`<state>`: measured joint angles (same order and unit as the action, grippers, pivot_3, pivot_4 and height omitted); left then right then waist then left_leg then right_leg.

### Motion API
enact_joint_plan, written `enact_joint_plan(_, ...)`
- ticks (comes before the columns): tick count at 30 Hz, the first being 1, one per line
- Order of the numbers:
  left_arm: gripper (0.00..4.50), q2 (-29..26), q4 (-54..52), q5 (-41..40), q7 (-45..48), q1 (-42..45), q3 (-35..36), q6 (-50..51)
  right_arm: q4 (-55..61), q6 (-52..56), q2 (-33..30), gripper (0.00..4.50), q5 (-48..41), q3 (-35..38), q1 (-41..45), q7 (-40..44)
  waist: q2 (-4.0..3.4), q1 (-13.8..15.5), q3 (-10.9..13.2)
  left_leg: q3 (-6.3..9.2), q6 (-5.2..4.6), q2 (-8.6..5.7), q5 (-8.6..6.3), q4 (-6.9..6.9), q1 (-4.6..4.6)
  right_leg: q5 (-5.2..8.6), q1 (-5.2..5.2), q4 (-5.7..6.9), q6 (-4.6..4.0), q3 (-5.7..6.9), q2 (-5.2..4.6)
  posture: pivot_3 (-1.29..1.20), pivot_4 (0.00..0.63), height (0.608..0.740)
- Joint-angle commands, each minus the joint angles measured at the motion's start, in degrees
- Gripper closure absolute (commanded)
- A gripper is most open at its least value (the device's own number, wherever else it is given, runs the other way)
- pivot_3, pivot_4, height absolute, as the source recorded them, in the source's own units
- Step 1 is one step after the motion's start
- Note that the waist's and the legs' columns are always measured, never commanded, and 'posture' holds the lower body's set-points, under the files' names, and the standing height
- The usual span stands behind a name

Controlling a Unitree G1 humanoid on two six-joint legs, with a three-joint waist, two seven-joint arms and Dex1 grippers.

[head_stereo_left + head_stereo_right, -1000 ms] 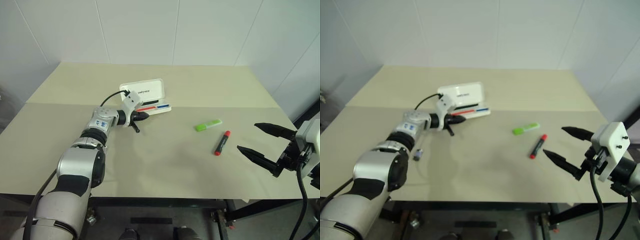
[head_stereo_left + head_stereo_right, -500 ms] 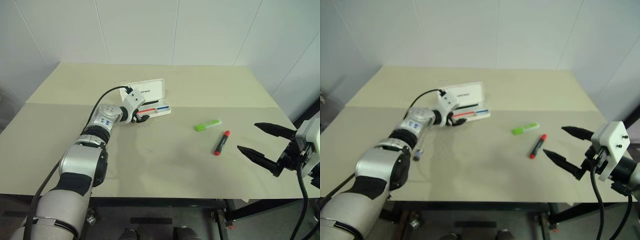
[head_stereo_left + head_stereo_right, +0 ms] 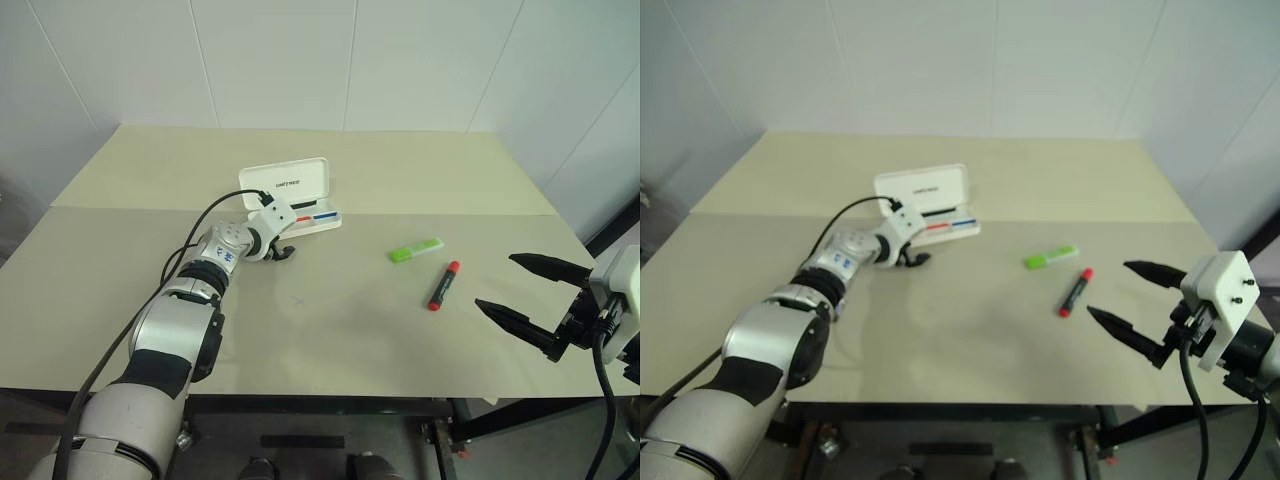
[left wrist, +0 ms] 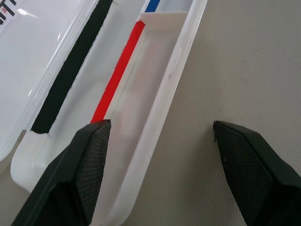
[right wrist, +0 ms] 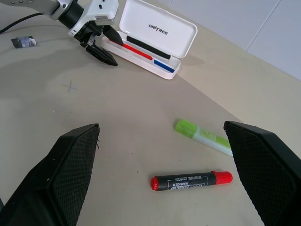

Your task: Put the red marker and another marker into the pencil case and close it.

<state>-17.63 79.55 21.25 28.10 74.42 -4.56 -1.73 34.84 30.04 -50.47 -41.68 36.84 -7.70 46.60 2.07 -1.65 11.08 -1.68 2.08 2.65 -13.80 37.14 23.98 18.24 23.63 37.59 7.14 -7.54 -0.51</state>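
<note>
My left gripper is about to grab the pencil case's tray by its front side [image 3: 314,232]. This will bring the pencil case within reach for the red marker [image 3: 443,287].
The white pencil case [image 3: 291,184] lies open at the table's back, lid raised, with a red-blue stripe in its tray [image 4: 141,94]. My left gripper [image 3: 283,249] is open at the tray's left end. One finger [image 4: 89,155] sits inside the tray and the other [image 4: 244,160] is outside on the table, so they straddle the front wall. The red marker [image 3: 444,286] and the lime-green marker [image 3: 416,250] lie on the table to the right. My right gripper [image 3: 495,281] hovers open and empty beyond them, near the front right corner, with both markers [image 5: 190,180] [image 5: 202,135] lying ahead of it.
A small dark object [image 5: 23,41] lies on the table beneath my left arm. A faint pencil cross [image 3: 298,299] marks the tabletop in the middle. White walls close off the back, and the table's front edge [image 3: 330,395] runs below.
My left gripper has opened, rolled and sunk onto the case's left end, where its fingers now straddle the tray's front wall. The right gripper has kept still.
</note>
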Motion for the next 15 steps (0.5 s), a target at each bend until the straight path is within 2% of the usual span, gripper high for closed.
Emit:
enact_joint_plan(1, 0.77, 0.19, -0.18, 0.53, -0.27, -0.02, -0.16, 1.8, 1.83, 0.04, -0.44, 0.0, -0.82, 2.7, -0.05, -0.43, 0.0, -0.04, 0.0, 0.0, 0.0, 0.0, 0.0, 0.0, -0.02, 0.0, -0.01, 0.01, 0.0, 0.0, 0.0, 0.0, 0.15, 0.74)
enact_joint_plan(4, 0.77, 0.25, -0.14, 0.39, 0.34, -0.06, 0.01, 2.86, 1.75, 0.27, -0.62, 0.0, -0.87, 2.67, 0.18, -0.38, 0.0, -0.08, 0.0, -0.01, 0.0, 0.0, 0.0, 0.0, -0.07, 0.0, -0.02, 0.04, 0.0, -0.01, 0.0, 0.0, 0.15, 0.74)
enact_joint_plan(7, 1.38, 0.41, -0.09, 0.18, 0.3, -0.15, 0.32, 4.09, 1.72, 0.39, -0.74, 0.0, -0.83, 2.63, 0.24, -0.36, 0.0, -0.09, 0.0, -0.04, 0.0, 0.0, 0.0, -0.01, -0.15, 0.0, -0.09, 0.04, 0.0, -0.04, 0.0, 0.0, 0.15, 0.74)
enact_joint_plan(15, 3.85, 0.77, -0.16, -0.29, 1.35, -0.47, 1.02, 5.16, 1.76, 0.69, -0.81, 0.0, -0.67, 2.87, 0.25, -0.37, 0.01, -0.17, 0.0, -0.27, 0.0, 0.0, 0.0, -0.04, -0.39, -0.02, -0.2, 0.06, 0.03, -0.28, 0.0, 0.0, 0.15, 0.74)
